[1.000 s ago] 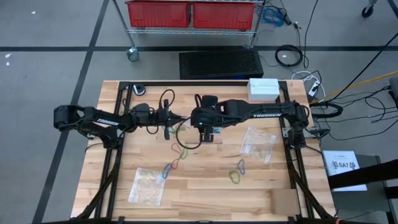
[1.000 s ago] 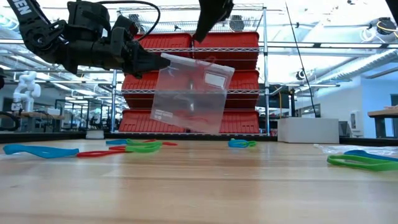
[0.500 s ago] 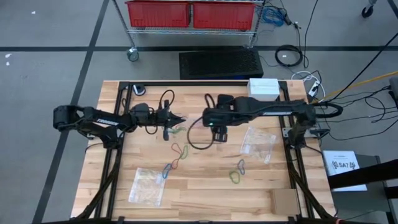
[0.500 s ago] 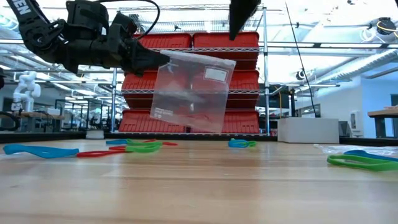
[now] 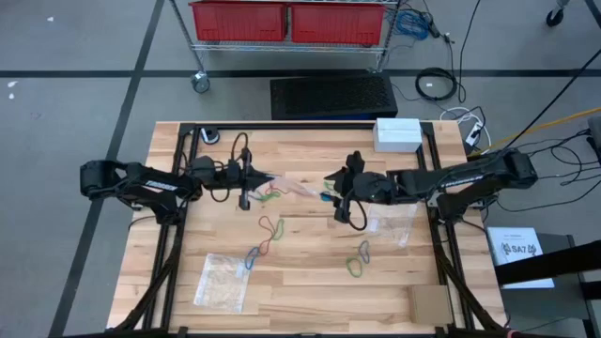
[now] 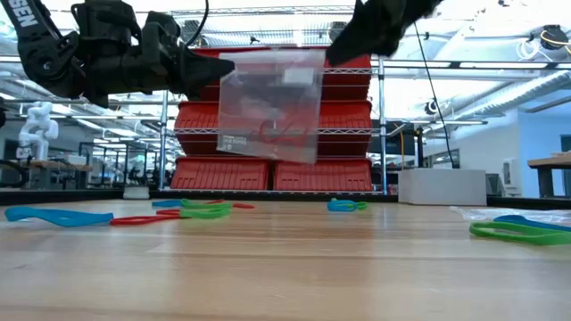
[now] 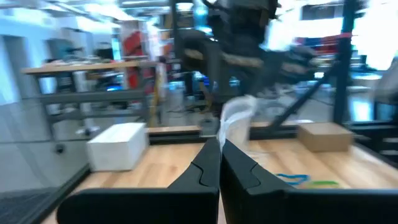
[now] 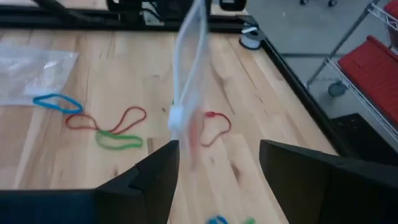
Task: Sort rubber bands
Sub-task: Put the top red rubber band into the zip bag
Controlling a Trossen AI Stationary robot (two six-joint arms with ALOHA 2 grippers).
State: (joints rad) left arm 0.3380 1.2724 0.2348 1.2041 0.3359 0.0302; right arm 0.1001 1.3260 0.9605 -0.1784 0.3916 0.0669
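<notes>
The clear plastic bag needs to take in red rubber bands, so my right gripper should grab a red rubber band from the table next.
My left gripper (image 5: pixel 266 180) is shut on a clear plastic bag (image 6: pixel 268 107) and holds it in the air over the table's middle. A red rubber band (image 6: pixel 284 134) shows inside the bag. My right gripper (image 5: pixel 331 192) is open and empty, just to the right of the bag; its fingers (image 8: pixel 155 171) stand wide apart with the bag (image 8: pixel 189 74) edge-on ahead of them. Loose red, green and blue rubber bands lie flat on the table below the bag (image 5: pixel 272 225), toward the near edge (image 5: pixel 254 255) and to the right (image 5: pixel 357 258). My left gripper pinches the bag's upper corner (image 6: pixel 223 69) between its two shut fingers (image 7: pixel 219 155), coming level from the table's left. The bag hangs below and beside the fingers, clear of the table, its face toward the near edge.
A second clear bag (image 5: pixel 223 280) lies at the near left and a third (image 5: pixel 390 214) at the right, under my right arm. A white box (image 5: pixel 397 133) stands at the far right. Blue and green bands (image 6: pixel 513 230) lie near the low camera.
My right gripper has drawn away from the bag's top toward the table's right edge. My left gripper has kept its hold and risen a little; the bag has swung from tilted to hanging nearly square, somewhat higher.
</notes>
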